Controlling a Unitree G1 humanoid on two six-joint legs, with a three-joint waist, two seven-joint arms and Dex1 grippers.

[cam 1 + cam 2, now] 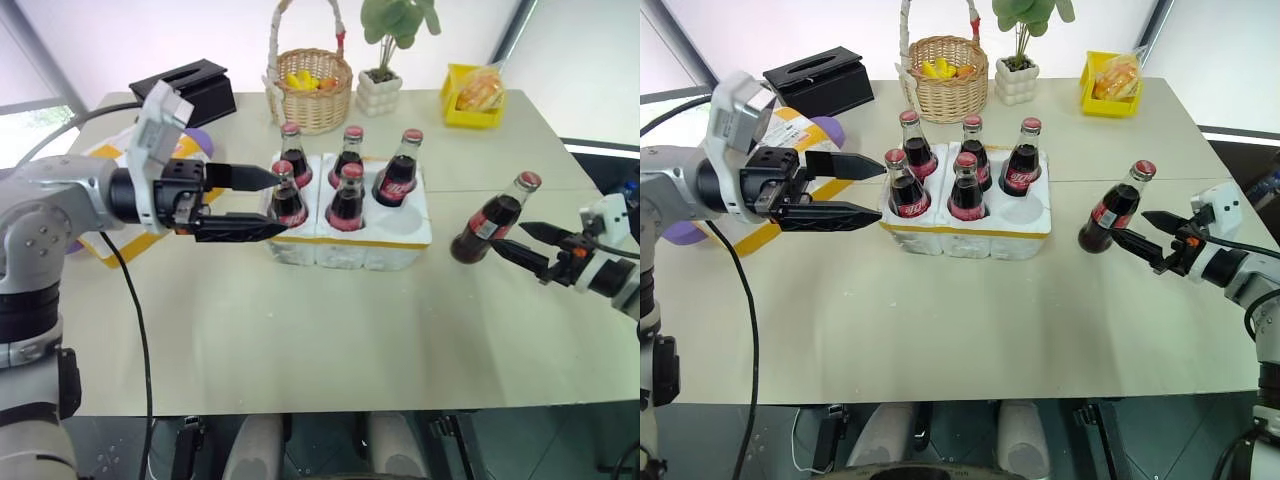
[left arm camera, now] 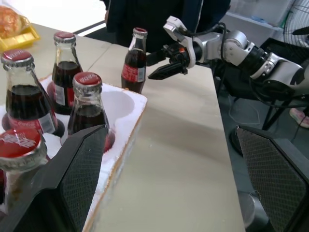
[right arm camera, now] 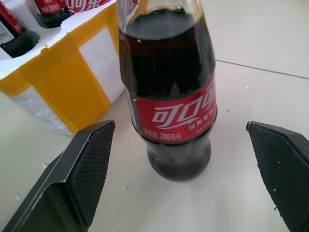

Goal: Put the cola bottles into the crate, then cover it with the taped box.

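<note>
My fingers stop short of the bottle's red label (image 1: 487, 226) (image 3: 176, 116), so closing now would miss. My right gripper moves toward the bottle, then closes on it.
The crate (image 1: 352, 238), white foam with a yellow band, stands mid-table with five cola bottles (image 1: 347, 197) upright in its wells; the front right well (image 2: 120, 105) is empty. A sixth cola bottle (image 1: 489, 224) stands on the table to the crate's right. My right gripper (image 1: 510, 236) is open, and this bottle (image 3: 175, 104) stands in the gap at its fingertips, untouched. By the crate's front left corner my left gripper (image 1: 882, 190) hangs open and empty, pointing right. The taped box (image 1: 768, 237) lies at the left, mostly hidden behind my left arm.
A wicker basket (image 1: 315, 92), a black tissue box (image 1: 192, 85), a potted plant (image 1: 380, 90) and a yellow tray (image 1: 474, 100) line the table's far edge. A purple thing (image 1: 830, 130) lies by the taped box. A person (image 2: 145, 12) stands past the table's right end.
</note>
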